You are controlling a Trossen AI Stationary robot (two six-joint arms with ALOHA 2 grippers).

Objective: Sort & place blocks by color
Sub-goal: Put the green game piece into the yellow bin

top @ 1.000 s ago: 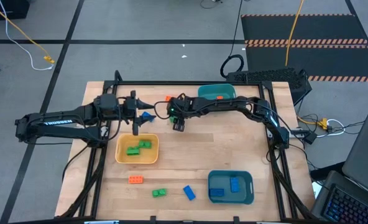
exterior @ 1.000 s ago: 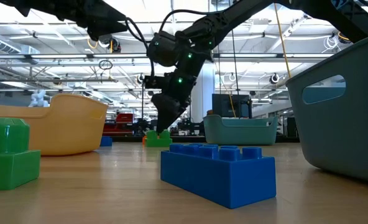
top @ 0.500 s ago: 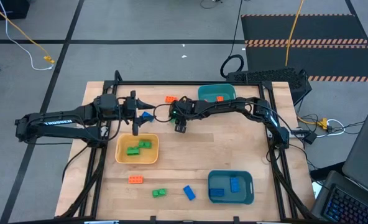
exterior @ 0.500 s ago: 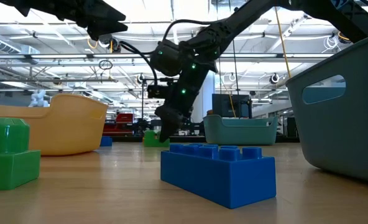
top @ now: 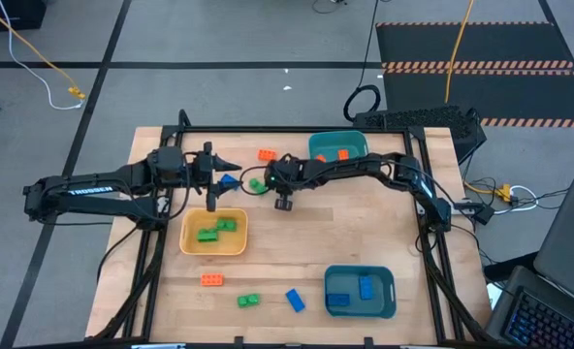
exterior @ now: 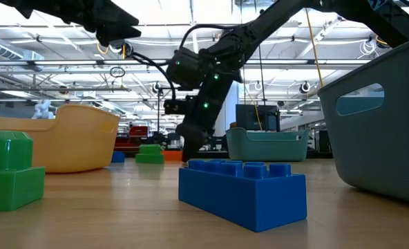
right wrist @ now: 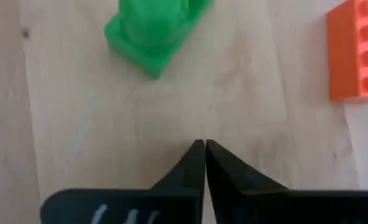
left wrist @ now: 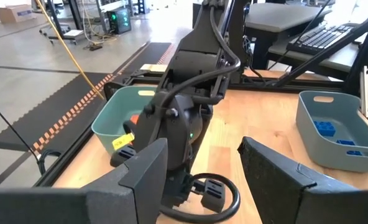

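Observation:
My right gripper is shut beside the green block (top: pixel 257 186), so it will open again next. Then it will lift a little and move over the green block to grab its studs.
My right gripper (top: pixel 283 203) (right wrist: pixel 205 146) points down at the table's far middle, shut with nothing between its fingers. A green block (top: pixel 257 184) (right wrist: pixel 153 28) lies flat on the wood just to its left, clear of the fingertips. An orange block (top: pixel 267 154) (right wrist: pixel 358 50) lies farther back. My left gripper (top: pixel 215 177) (left wrist: pixel 202 180) hangs open and raised above the yellow tray's far edge, holding nothing. A blue block (top: pixel 231 180) lies on the table below it. Near the front edge lie an orange block (top: pixel 210 280), a green block (top: pixel 248 301) and a blue block (top: pixel 295 301).
The yellow tray (top: pixel 188 240) holds green blocks. A teal tray (top: pixel 322 142) at the far edge holds orange blocks. A blue-grey tray (top: pixel 388 291) at the near right holds blue blocks. Bare wood lies between the trays, at the table's middle and right.
My right gripper has shut on nothing while shifting a little toward the table's right and near edge. The green block that stood at its fingertips has slid toward the table's left and now lies clear of them.

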